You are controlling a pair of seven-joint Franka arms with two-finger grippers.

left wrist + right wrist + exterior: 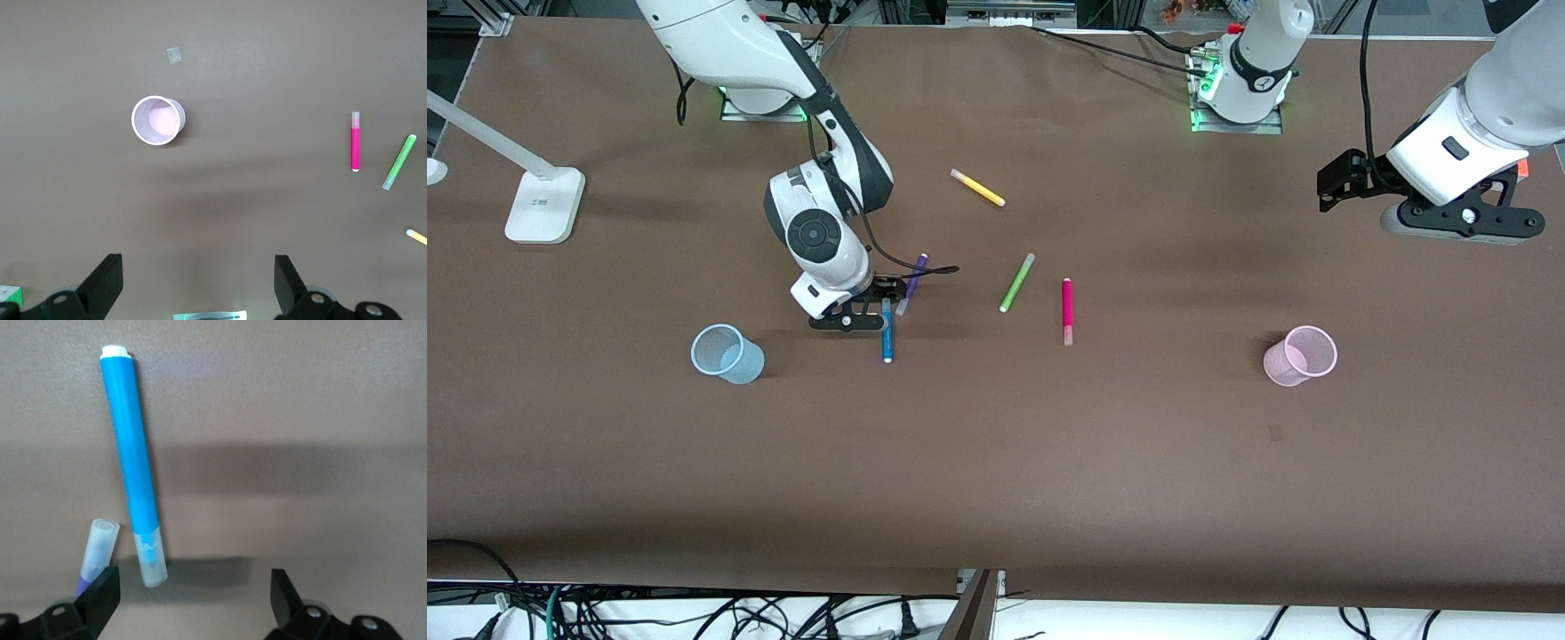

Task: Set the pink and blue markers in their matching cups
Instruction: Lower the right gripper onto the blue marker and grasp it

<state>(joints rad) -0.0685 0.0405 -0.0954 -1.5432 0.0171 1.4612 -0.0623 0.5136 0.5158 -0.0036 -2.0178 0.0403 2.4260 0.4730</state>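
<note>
I should next use my right gripper to grab the blue marker by its translucent cap (887, 313), so that I can place it in the matching cup.
The blue marker (887, 336) lies on the table beside the pale blue cup (727, 354), which stands upright toward the right arm's end. My right gripper (879, 311) is open and low over the marker's pale cap end. In the right wrist view the blue marker (131, 463) has its cap between the open fingers of my right gripper (193, 600), untouched. The pink marker (1066, 310) lies mid-table and shows in the left wrist view (355, 141). The pink cup (1301, 356) stands upright toward the left arm's end. My left gripper (1336, 188) waits, raised, open and empty; its wrist view shows the gripper (198, 283) and the pink cup (158, 120).
A purple pen (913, 280) lies right beside the right gripper and shows in its wrist view (97, 553). A lime-green pen (1016, 283) lies next to the pink marker. A yellow pen (977, 188) lies nearer the robots' bases. A white lamp base (543, 206) stands at the right arm's end.
</note>
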